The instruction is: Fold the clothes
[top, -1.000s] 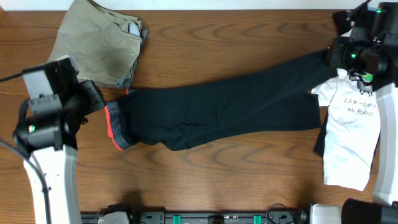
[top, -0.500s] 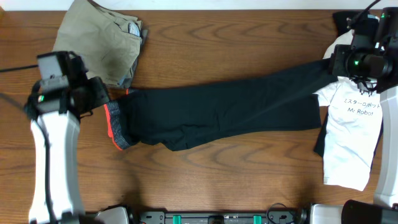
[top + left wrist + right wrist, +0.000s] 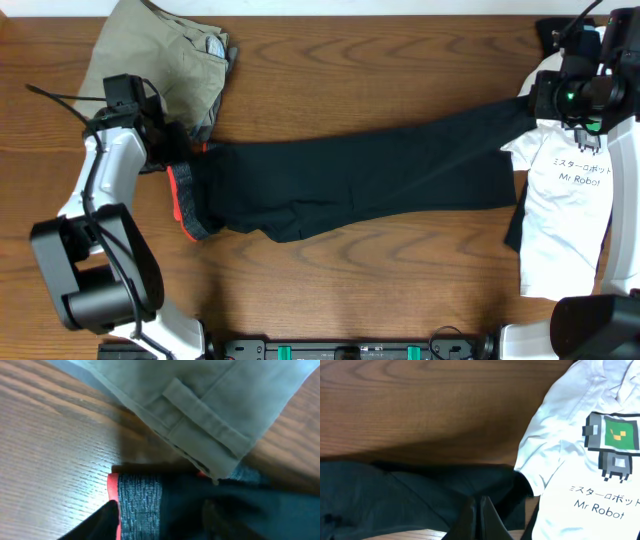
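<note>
My left gripper grips the black trousers (image 3: 350,185) by the waistband's far corner (image 3: 182,167) next, opposite the held leg end, to stretch them out for folding.
The clothes, thin black trousers (image 3: 350,185), lie stretched across the table, with the grey, red-edged waistband (image 3: 185,205) at the left and the legs running right. My left gripper (image 3: 172,152) sits at the waistband's far corner. In the left wrist view it (image 3: 162,522) is open, one finger on the wood beside the red edge and the other over black cloth, with the waistband (image 3: 140,505) between them. My right gripper (image 3: 545,100) is at the upper leg's end. In the right wrist view its fingers (image 3: 480,515) are pressed together in the black cloth (image 3: 395,492).
Folded khaki trousers (image 3: 160,70) lie at the back left, their edge (image 3: 210,405) almost touching the waistband. A white T-shirt (image 3: 565,220) with a robot print lies at the right, overlapping the leg ends (image 3: 590,460). Bare wood shows in front of the trousers.
My left arm has come down to the waistband's far corner, and its jaws have opened. The right gripper and the trousers have hardly moved.
</note>
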### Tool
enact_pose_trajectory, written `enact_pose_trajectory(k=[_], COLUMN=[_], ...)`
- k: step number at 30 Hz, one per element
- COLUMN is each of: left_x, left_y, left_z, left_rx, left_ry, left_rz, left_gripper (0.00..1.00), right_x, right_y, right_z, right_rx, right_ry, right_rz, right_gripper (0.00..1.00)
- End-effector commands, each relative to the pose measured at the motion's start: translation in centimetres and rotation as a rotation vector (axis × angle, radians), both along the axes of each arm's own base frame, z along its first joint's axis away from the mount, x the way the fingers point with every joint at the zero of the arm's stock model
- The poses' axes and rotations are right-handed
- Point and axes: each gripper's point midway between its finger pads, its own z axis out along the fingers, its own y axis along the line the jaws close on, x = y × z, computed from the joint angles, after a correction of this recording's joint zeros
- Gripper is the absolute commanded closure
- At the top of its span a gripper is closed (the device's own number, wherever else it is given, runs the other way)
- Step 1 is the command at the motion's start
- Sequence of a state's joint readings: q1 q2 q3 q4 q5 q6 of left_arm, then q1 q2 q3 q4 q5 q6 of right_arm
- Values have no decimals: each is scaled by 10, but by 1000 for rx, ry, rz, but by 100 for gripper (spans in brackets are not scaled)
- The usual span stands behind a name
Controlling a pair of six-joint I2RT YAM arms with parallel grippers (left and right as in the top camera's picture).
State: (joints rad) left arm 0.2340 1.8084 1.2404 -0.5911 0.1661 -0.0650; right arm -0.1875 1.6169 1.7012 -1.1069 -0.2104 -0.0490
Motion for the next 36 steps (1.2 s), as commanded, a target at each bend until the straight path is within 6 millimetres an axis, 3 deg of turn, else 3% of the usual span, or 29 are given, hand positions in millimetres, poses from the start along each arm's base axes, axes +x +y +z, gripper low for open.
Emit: enact_pose_trajectory(k=[1, 8, 17, 19, 25, 27, 32, 36], left_x=[-1, -8, -10, -11, -11, -11, -9, 1], left_y=[13, 26, 18, 18, 18, 18, 19, 22], left_z=[-8, -29, -58, -61, -62, -62, -40, 20], left_rx=[47, 43, -3, -5, -7, -8, -3, 17], left_ry=[25, 78, 130, 136, 139, 141, 116, 13], left_rz=[19, 27, -3, -3, 2, 6, 13, 40], left_gripper=[35, 29, 32, 44, 91, 94, 94, 94], right_x=[0, 0, 0, 0, 0, 1, 3, 7], right_y=[-1, -1, -1, 0, -1, -1, -1, -4], right_z=[-1, -1, -1, -1, -1, -1, 1, 5], right_rx=[-8, -7, -8, -8, -8, -9, -12, -16], right_ry=[-4, -3, -3, -3, -5, -7, -18, -42], right_rz=[22, 22, 22, 23, 22, 22, 22, 18], right_gripper=[99, 99, 99, 99, 99, 99, 99, 99])
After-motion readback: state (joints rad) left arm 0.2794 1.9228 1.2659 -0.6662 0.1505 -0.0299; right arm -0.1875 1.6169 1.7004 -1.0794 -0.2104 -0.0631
